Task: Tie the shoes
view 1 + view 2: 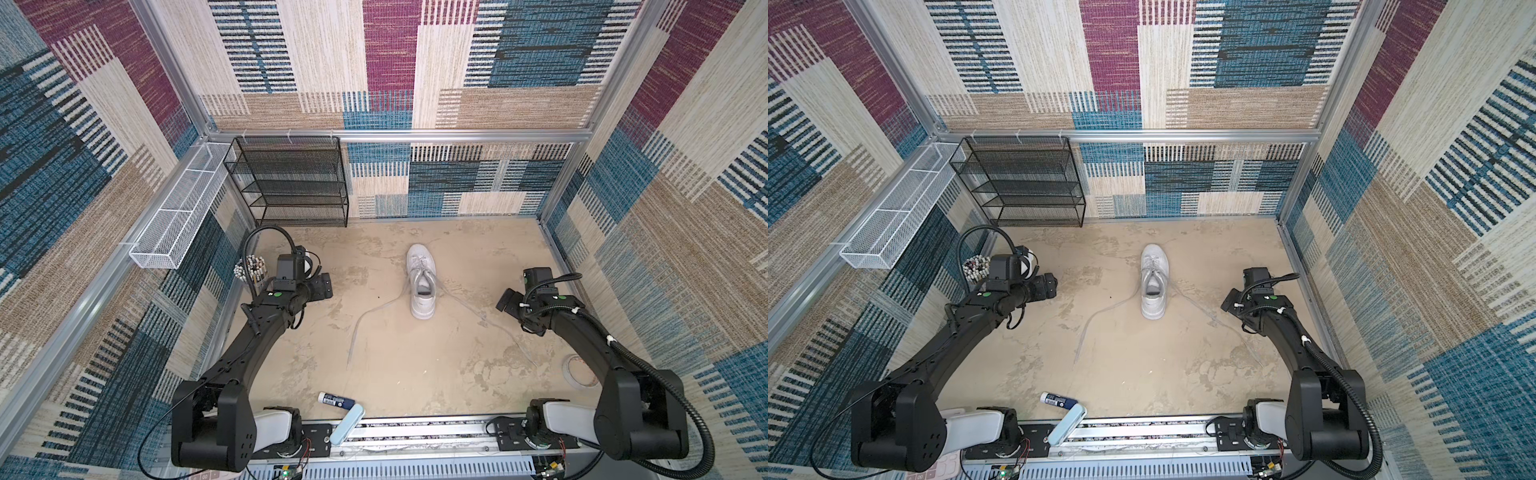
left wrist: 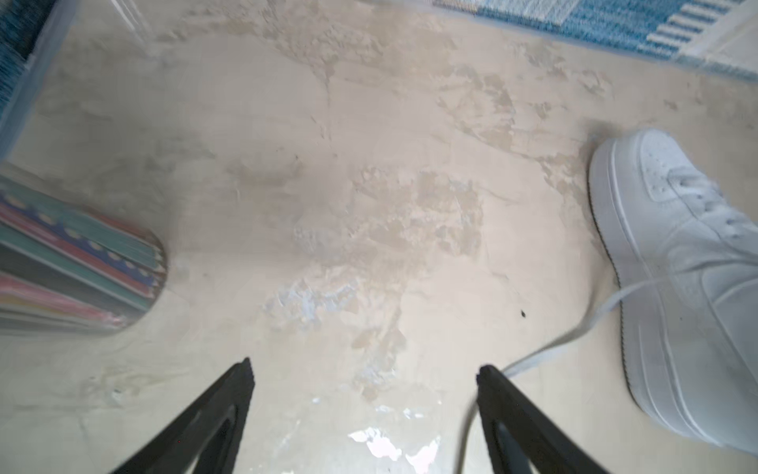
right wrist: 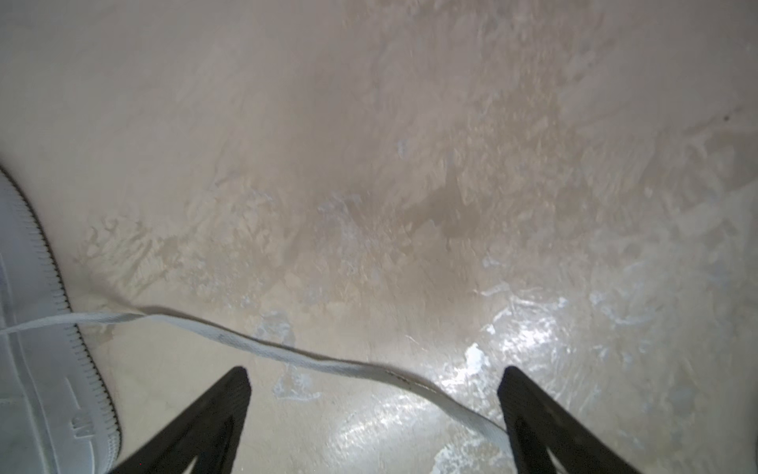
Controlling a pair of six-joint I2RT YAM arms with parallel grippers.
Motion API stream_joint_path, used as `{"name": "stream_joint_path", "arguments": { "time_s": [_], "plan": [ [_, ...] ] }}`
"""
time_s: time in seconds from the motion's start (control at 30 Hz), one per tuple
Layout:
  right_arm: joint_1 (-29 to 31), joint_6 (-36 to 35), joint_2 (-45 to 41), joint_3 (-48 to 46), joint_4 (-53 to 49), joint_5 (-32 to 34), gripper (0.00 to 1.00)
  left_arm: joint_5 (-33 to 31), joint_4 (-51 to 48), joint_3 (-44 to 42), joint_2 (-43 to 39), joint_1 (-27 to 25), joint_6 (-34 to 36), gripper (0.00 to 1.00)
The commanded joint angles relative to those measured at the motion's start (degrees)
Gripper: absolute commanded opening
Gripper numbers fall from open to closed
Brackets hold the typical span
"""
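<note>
My right gripper grabs the lace's trailing part, well away from the shoe (image 1: 422, 282) next, which leaves length to cross the lace over for tying.
The shoe (image 1: 422, 282) (image 1: 1153, 282) is a white low-top sneaker standing mid-table, toe pointing to the back wall, untied. One lace (image 1: 365, 320) trails forward-left over the table and the other lace (image 1: 498, 328) trails forward-right. My left gripper (image 1: 322, 286) (image 2: 365, 371) hovers left of the shoe (image 2: 676, 266), open and empty, with the lace (image 2: 574, 332) running past its one finger. My right gripper (image 1: 505, 305) (image 3: 374, 374) is right of the shoe (image 3: 37, 369), open, and the lace (image 3: 287, 353) lies on the table across the gap between its fingers.
A black mesh shelf (image 1: 291, 183) and a white mesh basket (image 1: 174, 220) hang from the rails at the back left. A cup of pencils (image 1: 251, 270) (image 2: 82, 266) sits close behind the left gripper. A blue tube (image 1: 336, 401) and pale blue case (image 1: 347, 424) lie at the front edge, a tape roll (image 1: 579, 370) at the right.
</note>
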Motion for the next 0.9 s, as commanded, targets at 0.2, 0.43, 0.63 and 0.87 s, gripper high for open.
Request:
{"name": "stream_joint_path", "arguments": {
  "time_s": [0.2,0.43,0.63,0.87],
  "plan": [
    [0.10,-1.09,2.60,-0.69,-5.11,-3.48,0.66,0.77,-5.47,-1.39,-0.76,-2.33,-4.55,0.87],
    [0.07,-0.98,2.77,-1.88,-4.32,-1.47,0.56,1.82,-6.40,-0.89,-0.13,-2.72,-4.90,0.86],
    [0.09,-1.76,5.04,-2.02,-2.83,-0.09,0.49,2.26,-6.84,-0.39,0.03,-3.32,-6.09,0.85],
    [0.03,-2.25,7.26,-2.76,-0.82,0.18,0.46,2.43,-6.91,-0.07,1.19,-4.64,-7.11,0.84]
  ]
}}
